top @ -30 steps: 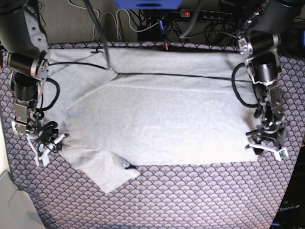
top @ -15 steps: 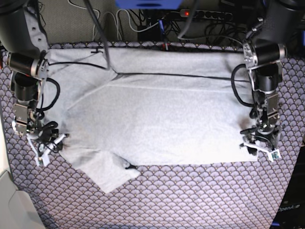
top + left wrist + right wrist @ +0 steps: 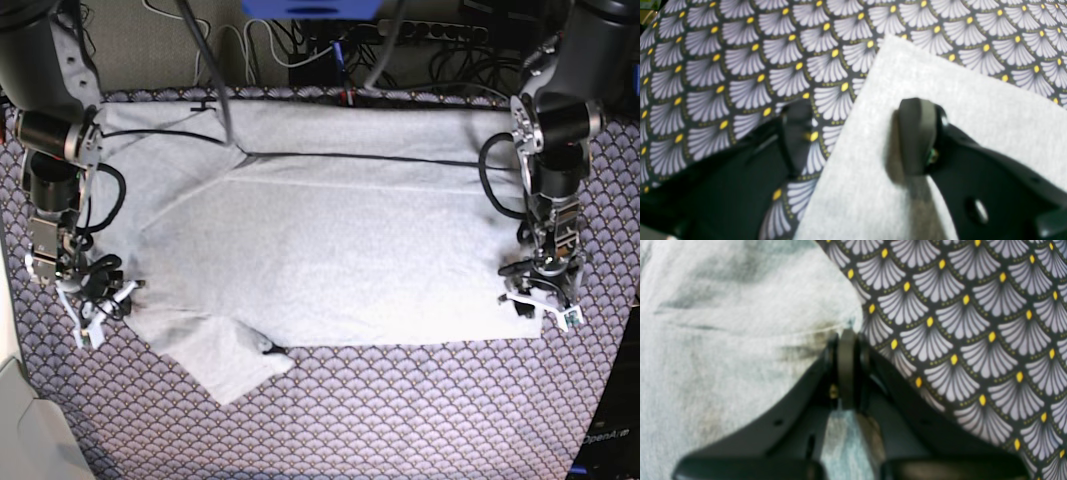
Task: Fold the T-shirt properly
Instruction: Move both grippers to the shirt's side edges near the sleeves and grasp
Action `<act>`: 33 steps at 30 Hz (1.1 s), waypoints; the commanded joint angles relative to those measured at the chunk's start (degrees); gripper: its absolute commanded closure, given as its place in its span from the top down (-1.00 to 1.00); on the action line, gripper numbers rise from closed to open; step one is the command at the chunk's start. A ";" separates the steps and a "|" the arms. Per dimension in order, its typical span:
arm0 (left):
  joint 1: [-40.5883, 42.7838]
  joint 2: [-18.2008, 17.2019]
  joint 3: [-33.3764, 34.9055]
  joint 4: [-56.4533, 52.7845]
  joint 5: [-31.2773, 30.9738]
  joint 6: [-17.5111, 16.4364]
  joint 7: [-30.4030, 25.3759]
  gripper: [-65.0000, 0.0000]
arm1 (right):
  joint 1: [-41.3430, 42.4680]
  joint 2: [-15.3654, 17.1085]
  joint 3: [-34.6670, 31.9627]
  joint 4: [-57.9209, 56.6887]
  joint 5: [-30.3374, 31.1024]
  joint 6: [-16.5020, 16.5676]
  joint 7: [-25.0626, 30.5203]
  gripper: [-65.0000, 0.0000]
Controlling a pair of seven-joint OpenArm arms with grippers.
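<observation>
My left gripper has its fingers on both sides of the T-shirt's side edge, one down in a fold beside it, and will close on the T-shirt.
The light-grey T-shirt lies spread flat on the scallop-patterned tablecloth, with one sleeve sticking out at the front left. No lettering shows on the shirt. My left gripper is open over the shirt's front right corner. In the left wrist view one finger rests on the shirt and the other finger is over the tablecloth. My right gripper is at the shirt's left edge. In the right wrist view it is shut on a pinch of the shirt.
Cables and a power strip lie beyond the table's far edge. A thin dark line runs across the shirt's upper part. Black arm cables loop beside both grippers. Bare tablecloth lies along the front and at the right.
My left gripper has moved down over the shirt's front right corner. My right gripper has not moved.
</observation>
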 commanded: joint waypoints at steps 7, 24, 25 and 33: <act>-1.58 -0.53 6.35 0.43 -0.55 -0.03 -0.66 0.11 | 1.68 0.67 -0.04 0.73 0.13 0.46 0.03 -1.00; 0.18 -0.71 6.17 0.79 -0.64 0.05 -0.75 -0.97 | 1.68 0.58 -0.04 0.64 0.04 0.46 0.03 -1.00; 0.18 -0.71 6.17 0.87 -0.64 0.05 -0.75 -0.98 | 1.68 0.58 -0.04 0.64 0.04 0.46 0.03 -1.00; 0.80 -0.89 6.17 4.48 -0.64 0.40 -0.31 -0.98 | 1.59 0.67 -0.04 0.64 0.31 0.64 0.03 -1.00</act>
